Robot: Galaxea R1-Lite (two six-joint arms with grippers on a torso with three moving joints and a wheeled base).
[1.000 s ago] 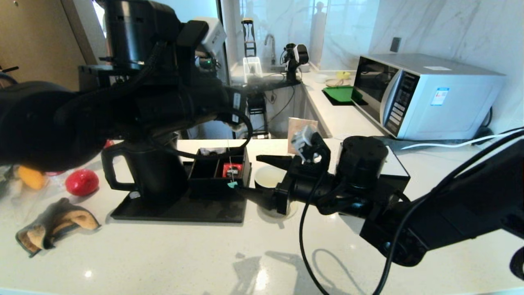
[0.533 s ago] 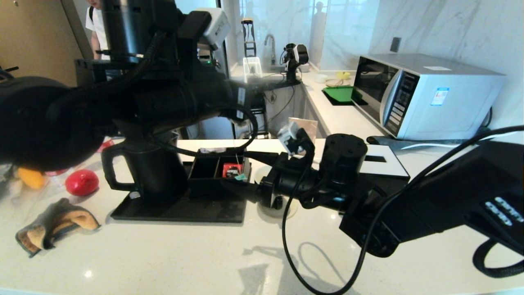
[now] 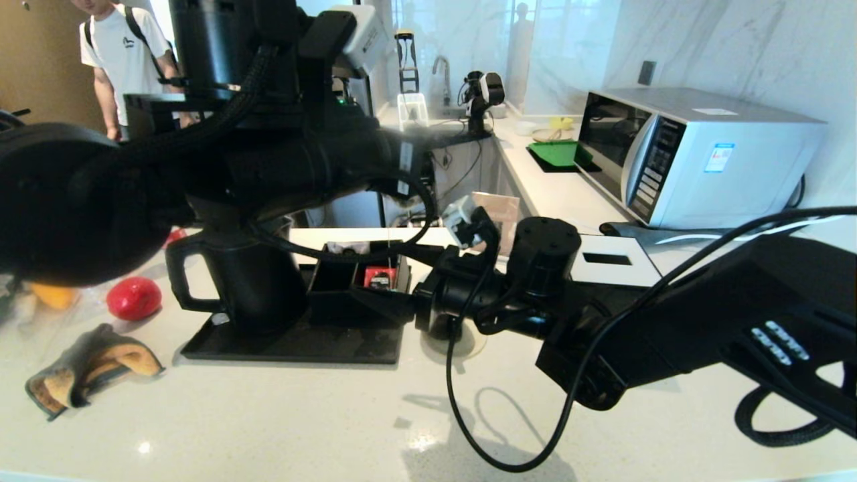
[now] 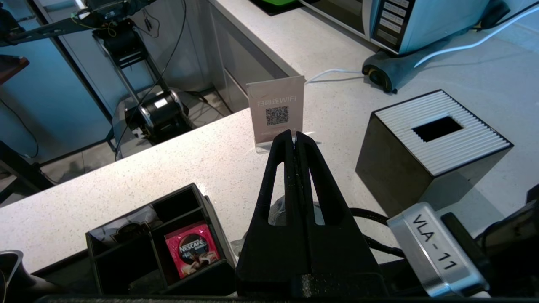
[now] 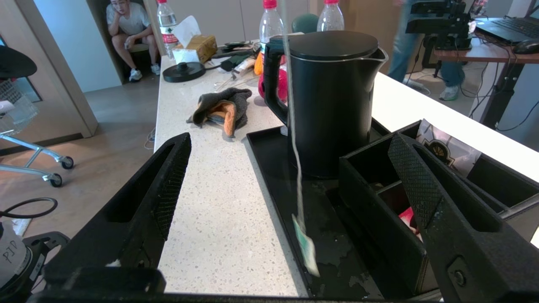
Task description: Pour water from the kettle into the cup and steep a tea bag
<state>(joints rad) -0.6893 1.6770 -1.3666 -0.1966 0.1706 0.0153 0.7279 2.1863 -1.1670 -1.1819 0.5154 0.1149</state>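
Note:
The robot's right gripper needs to grab the tea bag next by its white string, which hangs free, because the fingertips of the left gripper cover the tea bag's mesh (image 4: 276, 210).
The black kettle (image 3: 248, 281) stands on a black tray (image 3: 294, 341); the right wrist view shows it upright (image 5: 332, 97). My left gripper (image 4: 294, 134) is shut above the right wrist, with the tea bag's translucent mesh (image 4: 276, 210) showing through its finger windows. In the head view this gripper is hidden behind its own arm. From it the white string (image 5: 290, 126) hangs down, ending in a small tag (image 5: 305, 248). My right gripper (image 3: 392, 274) is open, reaching left over the tray, and the string and tag dangle between its fingers (image 5: 290, 141). The cup is hidden behind my right wrist.
A black compartment box (image 3: 335, 281) with a red Nescafé packet (image 4: 191, 250) sits on the tray. A tissue box (image 4: 433, 143) and QR sign (image 4: 276, 111) stand behind. A folded cloth (image 3: 87, 368), a red object (image 3: 134, 296), a microwave (image 3: 696, 154) and bottles (image 5: 269, 21) are around.
My right arm has slid left, bringing its open fingers round the hanging tag and covering the cup. The left arm shifted slightly right. A person has appeared at the back left.

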